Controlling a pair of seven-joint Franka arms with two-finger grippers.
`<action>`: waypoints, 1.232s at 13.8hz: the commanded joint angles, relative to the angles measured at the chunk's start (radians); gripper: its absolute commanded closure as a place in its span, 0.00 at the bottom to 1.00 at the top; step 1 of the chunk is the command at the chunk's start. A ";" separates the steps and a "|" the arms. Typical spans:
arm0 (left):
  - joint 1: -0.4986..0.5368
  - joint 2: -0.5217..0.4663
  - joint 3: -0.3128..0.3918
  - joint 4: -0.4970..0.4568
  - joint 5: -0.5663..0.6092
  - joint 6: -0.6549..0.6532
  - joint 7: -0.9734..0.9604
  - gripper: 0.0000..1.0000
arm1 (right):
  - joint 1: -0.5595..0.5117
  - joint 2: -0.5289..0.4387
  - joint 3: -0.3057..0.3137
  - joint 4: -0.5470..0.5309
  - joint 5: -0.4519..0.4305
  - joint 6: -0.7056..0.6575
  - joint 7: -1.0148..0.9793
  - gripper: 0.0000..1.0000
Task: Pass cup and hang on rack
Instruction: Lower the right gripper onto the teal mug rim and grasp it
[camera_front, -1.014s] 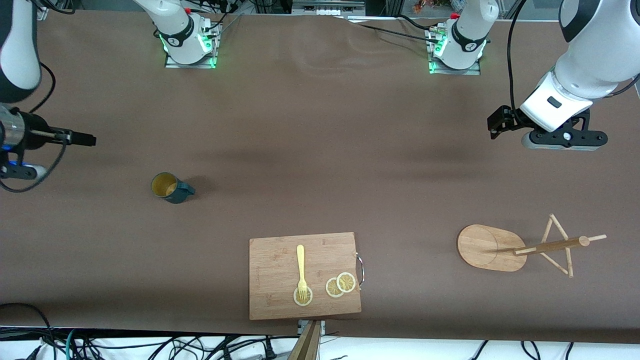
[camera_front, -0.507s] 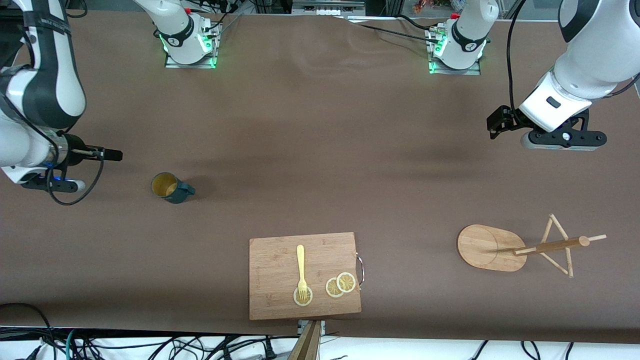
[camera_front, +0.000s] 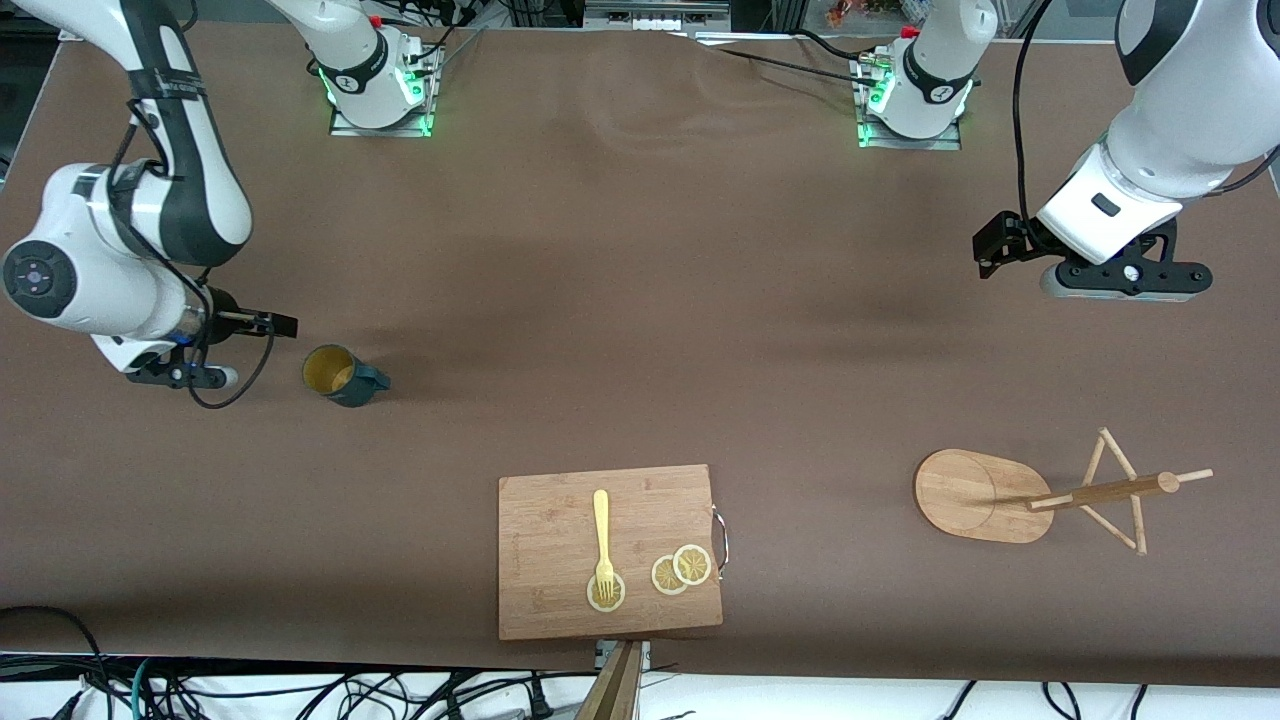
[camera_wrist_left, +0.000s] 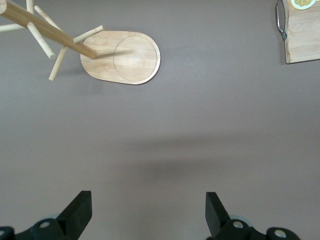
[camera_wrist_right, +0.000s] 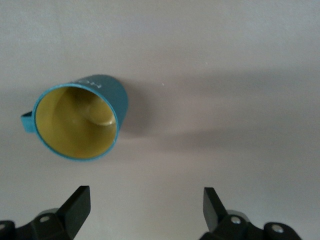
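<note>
My right gripper will next grab the dark teal cup by its rim (camera_front: 327, 370), so the cup's handle (camera_front: 381, 380) stays free to hang on the rack.
The dark teal cup (camera_front: 343, 376) with its yellow inside stands upright on the table toward the right arm's end, handle pointing toward the table's middle. My right gripper (camera_front: 274, 324) hangs open and empty over the bare table just beside it. In the right wrist view the cup (camera_wrist_right: 77, 120) lies off to one side of the open right gripper (camera_wrist_right: 146, 210). The wooden rack (camera_front: 983, 495) stands toward the left arm's end, its pegs empty. My left gripper (camera_front: 990, 252) waits open and empty over bare table; the left wrist view shows the rack (camera_wrist_left: 122, 57) and the open left gripper (camera_wrist_left: 148, 212).
A rectangular wooden cutting board (camera_front: 545, 560) lies near the table's front edge at the middle, with a yellow fork (camera_front: 601, 530) and lemon slices (camera_front: 682, 569) on it. Its corner shows in the left wrist view (camera_wrist_left: 304, 35). The brown table (camera_front: 640, 300) spreads between the cup and the rack.
My right arm has swung in from the table's end toward the cup, and its gripper now hangs close beside it. The left arm, cup and rack have barely moved.
</note>
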 joint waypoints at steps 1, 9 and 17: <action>0.005 0.010 -0.007 0.027 -0.002 -0.015 0.005 0.00 | -0.003 0.001 0.006 -0.070 0.013 0.123 0.010 0.00; 0.005 0.012 -0.007 0.027 -0.003 -0.016 0.005 0.00 | -0.001 0.066 0.014 -0.109 0.042 0.281 0.010 0.00; 0.005 0.012 -0.007 0.027 -0.003 -0.016 0.005 0.00 | 0.000 0.090 0.023 -0.099 0.050 0.329 0.010 0.01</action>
